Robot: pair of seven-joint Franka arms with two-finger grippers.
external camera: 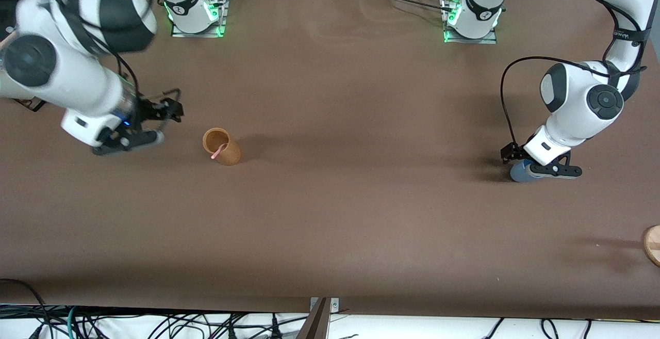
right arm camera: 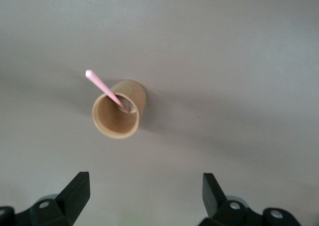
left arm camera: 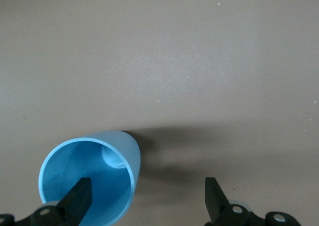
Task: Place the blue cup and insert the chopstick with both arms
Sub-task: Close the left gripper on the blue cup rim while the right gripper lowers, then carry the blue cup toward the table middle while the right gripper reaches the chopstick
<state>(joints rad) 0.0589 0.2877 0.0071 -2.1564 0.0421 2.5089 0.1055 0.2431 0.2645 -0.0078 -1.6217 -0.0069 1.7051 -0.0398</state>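
Note:
My right gripper grabs the pink chopstick by its exposed rounded end next, to insert it into the blue cup.
The blue cup sits on the table at the left arm's end. In the left wrist view the blue cup shows its open mouth. My left gripper is open and low at the cup. In the left wrist view the left gripper has one finger over the cup's mouth and the other outside its wall. The pink chopstick leans in the tan-brown cup. My right gripper is open and empty beside that cup, apart from it. The right wrist view shows the right gripper, the brown cup and the chopstick.
A round pale wooden object lies at the table's edge at the left arm's end, nearer to the front camera than the blue cup. The brown table stretches between the two cups.

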